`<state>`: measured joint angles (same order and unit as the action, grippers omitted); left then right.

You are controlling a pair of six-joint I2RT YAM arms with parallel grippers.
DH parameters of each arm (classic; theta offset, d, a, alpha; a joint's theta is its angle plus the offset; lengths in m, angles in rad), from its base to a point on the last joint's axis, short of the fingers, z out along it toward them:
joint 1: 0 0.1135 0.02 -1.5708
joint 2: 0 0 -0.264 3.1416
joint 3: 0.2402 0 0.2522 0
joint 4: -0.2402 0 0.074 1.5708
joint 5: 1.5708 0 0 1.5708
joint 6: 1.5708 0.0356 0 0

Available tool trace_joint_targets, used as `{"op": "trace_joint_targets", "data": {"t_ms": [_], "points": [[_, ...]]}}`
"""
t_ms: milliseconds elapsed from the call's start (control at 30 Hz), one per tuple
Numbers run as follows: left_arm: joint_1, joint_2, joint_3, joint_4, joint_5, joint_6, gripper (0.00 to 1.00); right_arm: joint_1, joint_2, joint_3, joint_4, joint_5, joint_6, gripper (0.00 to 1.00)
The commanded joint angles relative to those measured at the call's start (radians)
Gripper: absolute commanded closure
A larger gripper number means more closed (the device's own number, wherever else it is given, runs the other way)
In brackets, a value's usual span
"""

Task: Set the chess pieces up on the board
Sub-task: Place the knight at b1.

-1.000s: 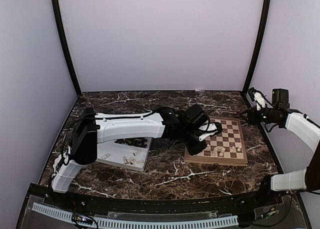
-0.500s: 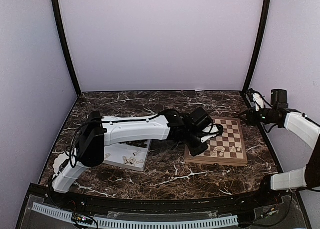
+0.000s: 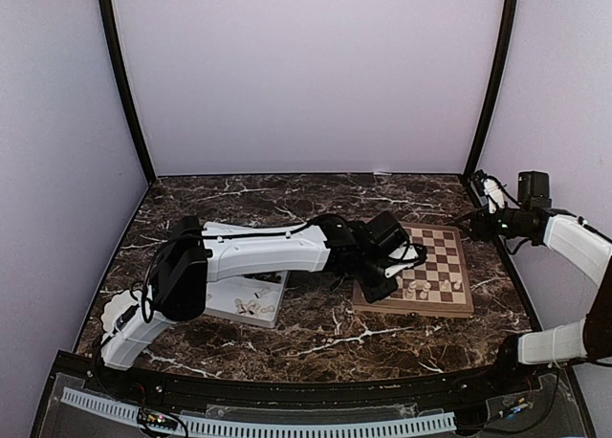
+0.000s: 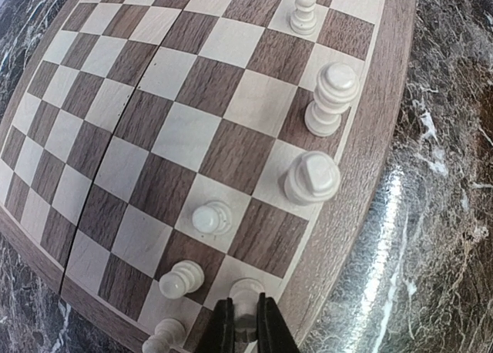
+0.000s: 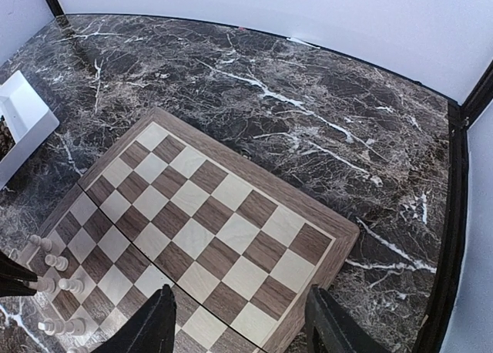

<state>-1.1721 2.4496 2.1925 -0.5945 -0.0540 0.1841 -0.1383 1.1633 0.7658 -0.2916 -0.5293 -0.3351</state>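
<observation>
My left gripper should open now, because the pale piece is standing upright on its flat light square.
The wooden chessboard (image 3: pixel 422 269) lies at the right of the marble table; it also shows in the left wrist view (image 4: pixel 146 137) and the right wrist view (image 5: pixel 208 230). Several pale cream chess pieces (image 4: pixel 323 99) stand along its near edge. My left gripper (image 4: pixel 245 322) is shut on a pale piece (image 4: pixel 246 295) standing on a near-edge square at the board's near left corner (image 3: pixel 394 275). My right gripper (image 5: pixel 239 322) is open and empty, held above the board's far right side. Dark pieces show in the white tray.
A white rectangular tray (image 3: pixel 239 299) with several pale pieces sits left of the board, partly under my left arm. Its corner shows in the right wrist view (image 5: pixel 23 122). Black frame posts stand at the back corners.
My left arm has reached a little further right and settled over the board's near left corner. The right arm has barely moved.
</observation>
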Motion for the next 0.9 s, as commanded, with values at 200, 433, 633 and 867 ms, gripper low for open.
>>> {"op": "trace_joint_targets", "data": {"t_ms": [200, 433, 633, 867], "points": [[-0.005, 0.001, 0.034, -0.046, -0.020, 0.014, 0.95, -0.004, 0.005, -0.006, 0.026, -0.024, 0.001, 0.41], [-0.005, -0.001, 0.051, -0.063, -0.033, 0.005, 0.82, -0.004, 0.003, -0.005, 0.026, -0.025, 0.000, 0.41], [-0.005, -0.011, 0.071, -0.067, -0.031, -0.006, 0.73, -0.004, -0.003, -0.008, 0.026, -0.023, 0.000, 0.41], [-0.006, -0.061, 0.078, -0.080, -0.028, -0.017, 0.69, -0.004, -0.008, -0.008, 0.023, -0.026, 0.000, 0.40]]}}
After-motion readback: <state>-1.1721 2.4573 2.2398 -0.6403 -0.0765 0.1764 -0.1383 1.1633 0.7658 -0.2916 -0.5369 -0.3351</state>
